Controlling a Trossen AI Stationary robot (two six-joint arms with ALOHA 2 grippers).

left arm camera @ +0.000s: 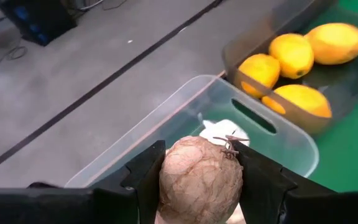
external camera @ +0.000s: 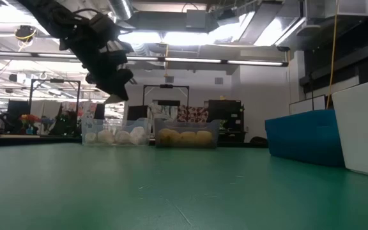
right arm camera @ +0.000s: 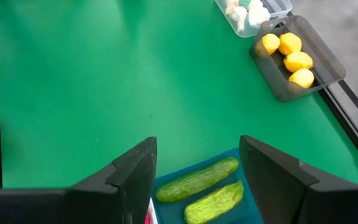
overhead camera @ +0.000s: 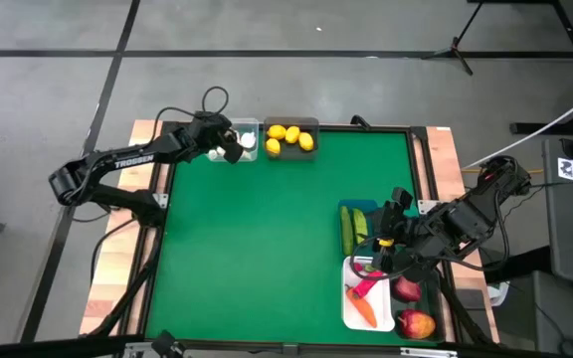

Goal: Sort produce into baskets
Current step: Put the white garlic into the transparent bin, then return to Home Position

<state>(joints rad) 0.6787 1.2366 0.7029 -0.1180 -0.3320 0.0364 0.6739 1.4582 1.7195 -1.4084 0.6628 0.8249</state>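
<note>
I need to let go of the pale bulb with my left gripper now. The bulb is over the white bulbs inside the clear basket's rim, so it would settle in the clear basket (overhead camera: 246,139).
My left gripper (overhead camera: 231,145) is at the table's far edge, above the clear basket (overhead camera: 246,139), and is shut on a pale garlic-like bulb (left arm camera: 201,180). White bulbs (external camera: 117,135) lie in the clear basket. Several lemons (overhead camera: 289,137) lie in the dark grey basket (overhead camera: 311,123) beside it. My right gripper (overhead camera: 391,214) is open and empty above the blue basket (overhead camera: 359,207), where two green cucumbers (right arm camera: 207,188) lie. The white basket (overhead camera: 347,316) at the near right holds an orange carrot (overhead camera: 363,309) and a red pepper (overhead camera: 366,286). Two red apples (overhead camera: 411,306) sit beside it. My left gripper pinches the bulb's two opposite sides (left arm camera: 165,182) between its two fingers. The bulb is lifted clear above the clear basket, its rooty tip (left arm camera: 230,144) pointing away from the wrist.
The green mat (overhead camera: 257,239) is bare across its middle and left. A raised dark frame (overhead camera: 421,159) rims the mat. Cables and wooden table edges lie outside the frame at both sides.
</note>
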